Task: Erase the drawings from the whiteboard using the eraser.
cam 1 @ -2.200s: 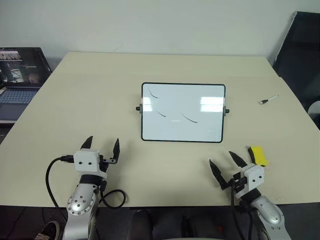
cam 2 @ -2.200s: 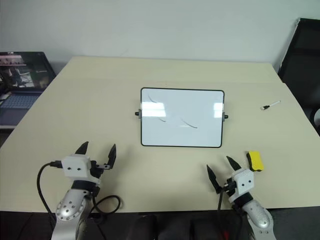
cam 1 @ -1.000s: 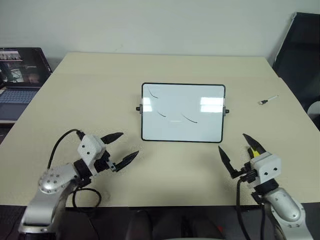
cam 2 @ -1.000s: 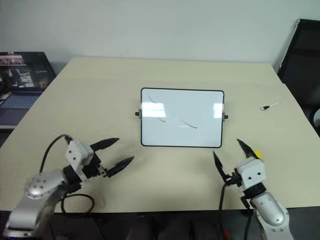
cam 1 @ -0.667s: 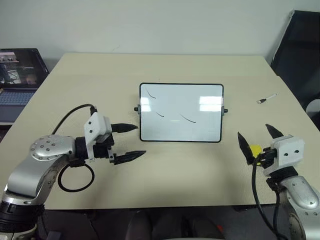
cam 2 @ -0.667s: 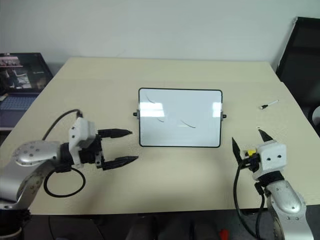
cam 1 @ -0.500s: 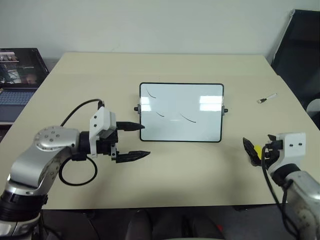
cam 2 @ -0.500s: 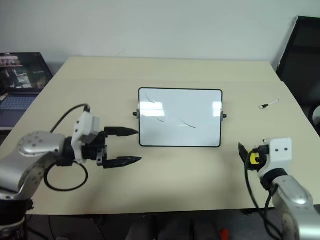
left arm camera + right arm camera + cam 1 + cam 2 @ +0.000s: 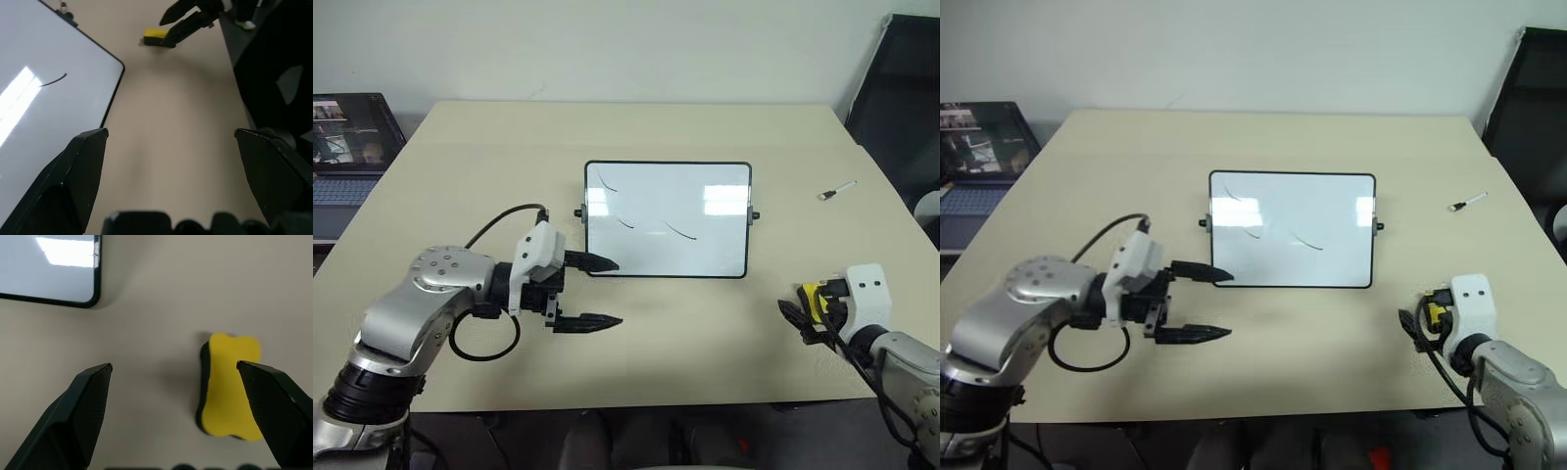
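My right gripper grabs the yellow eraser [image 9: 230, 384] by its long sides next, to wipe the drawings off the whiteboard.
The whiteboard [image 9: 705, 250] lies flat mid-table, with up to three short black drawings [image 9: 683, 231] on its left half. My left gripper [image 9: 607, 292] is open and points right at the board's lower left corner, one fingertip [image 9: 607, 263] overlapping that corner in the head views. The yellow eraser [image 9: 230, 384] lies on the table at the right, near the front edge. My right gripper [image 9: 173, 366] is open and tipped down over it. The eraser lies partly beneath the right finger in the right wrist view, and neither finger touches it.
A white pen [image 9: 837, 192] lies to the board's right, farther back. A laptop [image 9: 347, 147] sits off the table's left edge and a black chair [image 9: 901, 88] stands at the far right. A black cable [image 9: 475, 338] loops under my left arm.
My left gripper swung right, from the table's front left to the board's lower left corner. My right gripper moved right and tipped down over the eraser. Both stayed open.
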`<action>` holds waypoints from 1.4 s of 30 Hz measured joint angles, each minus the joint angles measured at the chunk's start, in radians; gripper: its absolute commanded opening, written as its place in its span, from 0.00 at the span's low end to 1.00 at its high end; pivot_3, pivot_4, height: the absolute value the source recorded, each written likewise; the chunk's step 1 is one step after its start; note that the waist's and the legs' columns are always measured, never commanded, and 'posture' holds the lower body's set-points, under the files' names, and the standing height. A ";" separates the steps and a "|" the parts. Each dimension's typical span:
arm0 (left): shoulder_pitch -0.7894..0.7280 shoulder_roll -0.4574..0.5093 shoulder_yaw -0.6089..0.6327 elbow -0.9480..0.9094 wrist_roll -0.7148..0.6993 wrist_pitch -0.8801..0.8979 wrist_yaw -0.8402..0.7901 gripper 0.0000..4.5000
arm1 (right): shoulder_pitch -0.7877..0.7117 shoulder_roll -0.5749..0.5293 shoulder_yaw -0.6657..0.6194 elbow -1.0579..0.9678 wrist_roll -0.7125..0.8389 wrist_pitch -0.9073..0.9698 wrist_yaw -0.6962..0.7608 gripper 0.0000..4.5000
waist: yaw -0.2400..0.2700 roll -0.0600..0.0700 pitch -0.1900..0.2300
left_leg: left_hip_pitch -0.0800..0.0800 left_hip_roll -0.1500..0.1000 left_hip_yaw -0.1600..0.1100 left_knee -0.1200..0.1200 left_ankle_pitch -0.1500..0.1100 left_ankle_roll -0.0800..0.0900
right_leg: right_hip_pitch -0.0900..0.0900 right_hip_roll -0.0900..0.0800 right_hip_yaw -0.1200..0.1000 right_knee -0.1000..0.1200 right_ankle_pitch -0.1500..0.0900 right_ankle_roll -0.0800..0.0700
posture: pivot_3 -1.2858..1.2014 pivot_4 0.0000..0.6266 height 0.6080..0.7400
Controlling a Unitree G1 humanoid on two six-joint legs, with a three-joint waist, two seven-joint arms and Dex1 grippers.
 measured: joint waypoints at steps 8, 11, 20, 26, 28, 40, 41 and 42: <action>-0.003 -0.022 -0.040 -0.013 0.013 -0.007 -0.024 1.00 | -0.042 -0.024 -0.001 0.140 -0.018 -0.017 0.019 0.99 | 0.000 0.000 0.000 | -0.003 0.000 0.001 0.000 0.000 0.000 | -0.002 0.000 0.000 0.000 0.000 0.000 | 0.52 0.24 1.00; -0.014 -0.024 -0.051 -0.013 0.021 -0.018 -0.037 1.00 | -0.083 -0.026 -0.005 0.181 -0.026 -0.019 0.020 0.99 | 0.000 0.000 0.000 | -0.004 0.000 0.002 0.000 0.000 0.000 | -0.005 0.001 0.000 0.001 0.000 0.000 | 0.52 0.24 1.00; -0.021 -0.026 -0.058 -0.013 0.031 -0.024 -0.044 1.00 | -0.095 -0.013 -0.014 0.218 -0.034 -0.019 0.020 0.99 | 0.001 0.000 0.000 | -0.008 0.000 0.001 0.002 0.000 0.000 | -0.007 0.001 0.000 0.001 0.000 0.000 | 0.52 0.24 1.00; -0.020 -0.034 -0.058 -0.013 0.036 -0.027 -0.044 1.00 | -0.092 -0.011 -0.016 0.231 -0.036 -0.023 0.020 0.99 | 0.001 0.000 0.000 | -0.008 0.000 0.001 0.003 0.000 0.000 | -0.007 0.001 0.000 0.001 0.000 0.000 | 0.52 0.24 1.00; -0.019 -0.034 -0.058 -0.013 0.037 -0.028 -0.044 1.00 | -0.088 -0.011 -0.016 0.234 -0.036 -0.029 0.021 0.99 | 0.001 0.000 0.000 | -0.008 0.000 0.001 0.003 0.000 0.000 | -0.007 0.001 0.000 0.001 0.000 0.000 | 0.52 0.24 1.00; -0.011 -0.035 -0.058 -0.013 0.055 -0.043 -0.044 1.00 | -0.081 -0.041 -0.033 0.277 -0.035 -0.043 0.044 0.99 | 0.001 0.000 0.000 | -0.008 0.000 0.001 0.004 0.000 0.000 | -0.007 0.001 0.000 0.002 0.000 0.000 | 0.52 0.24 1.00; -0.011 -0.035 -0.058 -0.013 0.056 -0.044 -0.044 1.00 | -0.081 -0.044 -0.036 0.279 -0.035 -0.043 0.045 0.99 | 0.001 0.000 0.000 | -0.008 0.000 0.001 0.004 0.000 0.000 | -0.007 0.001 0.000 0.002 0.000 0.000 | 0.52 0.24 1.00; -0.011 -0.035 -0.058 -0.013 0.057 -0.044 -0.044 1.00 | -0.081 -0.046 -0.036 0.280 -0.035 -0.043 0.046 0.99 | 0.001 0.000 0.000 | -0.008 0.000 0.001 0.004 0.000 0.000 | -0.007 0.001 0.000 0.002 0.000 0.000 | 0.52 0.24 1.00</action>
